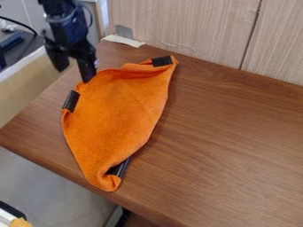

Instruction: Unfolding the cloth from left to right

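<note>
I need to grab the orange cloth's left corner next, then unfold the cloth across the wooden table.
The gripper (74, 74) hangs at the upper left, its two fingers spread wide apart with nothing between them. Its right finger is by the upper left edge of the orange cloth (121, 113); whether they touch I cannot tell. The cloth lies on the left part of the brown table, longer than wide, narrowing to a folded tip near the front edge. Black clips or strips sit along it: one at its left edge (71, 101), one at the top right corner (161, 61), and one partly under the fold at the bottom (120, 167).
The wooden table (237, 146) extends to the right of the cloth. A pale wood-panelled wall (189, 26) rises along its back edge. Tape (123, 41) is stuck at the back left corner. The table's left edge runs close beside the cloth.
</note>
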`<state>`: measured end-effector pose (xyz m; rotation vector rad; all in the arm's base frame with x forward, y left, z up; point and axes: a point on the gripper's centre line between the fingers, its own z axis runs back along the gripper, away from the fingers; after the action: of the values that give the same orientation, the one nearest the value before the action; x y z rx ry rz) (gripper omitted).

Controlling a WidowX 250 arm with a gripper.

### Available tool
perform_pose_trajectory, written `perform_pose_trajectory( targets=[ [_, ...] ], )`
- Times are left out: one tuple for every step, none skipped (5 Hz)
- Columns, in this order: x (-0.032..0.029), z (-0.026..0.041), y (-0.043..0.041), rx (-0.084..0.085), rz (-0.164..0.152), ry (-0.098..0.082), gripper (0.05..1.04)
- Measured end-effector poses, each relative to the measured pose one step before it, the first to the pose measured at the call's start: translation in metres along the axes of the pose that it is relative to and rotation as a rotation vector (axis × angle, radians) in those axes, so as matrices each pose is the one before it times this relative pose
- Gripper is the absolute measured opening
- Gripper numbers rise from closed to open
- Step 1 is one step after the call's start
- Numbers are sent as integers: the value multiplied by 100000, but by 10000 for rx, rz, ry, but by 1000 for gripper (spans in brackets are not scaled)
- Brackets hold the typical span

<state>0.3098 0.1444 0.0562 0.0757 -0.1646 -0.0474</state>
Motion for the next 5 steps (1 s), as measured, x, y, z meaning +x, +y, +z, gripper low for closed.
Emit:
perform_pose_trajectory(
  targets=[
    [-855,-1233,68,-17,422,267,1000],
    [-887,-1587,567,-139,668,291,1000],
    [-476,-981,443,9,310,238,1000],
    [-540,-891,790,136,313,189,940],
    [-117,-109,229,130,69,-49,650]
  ],
)
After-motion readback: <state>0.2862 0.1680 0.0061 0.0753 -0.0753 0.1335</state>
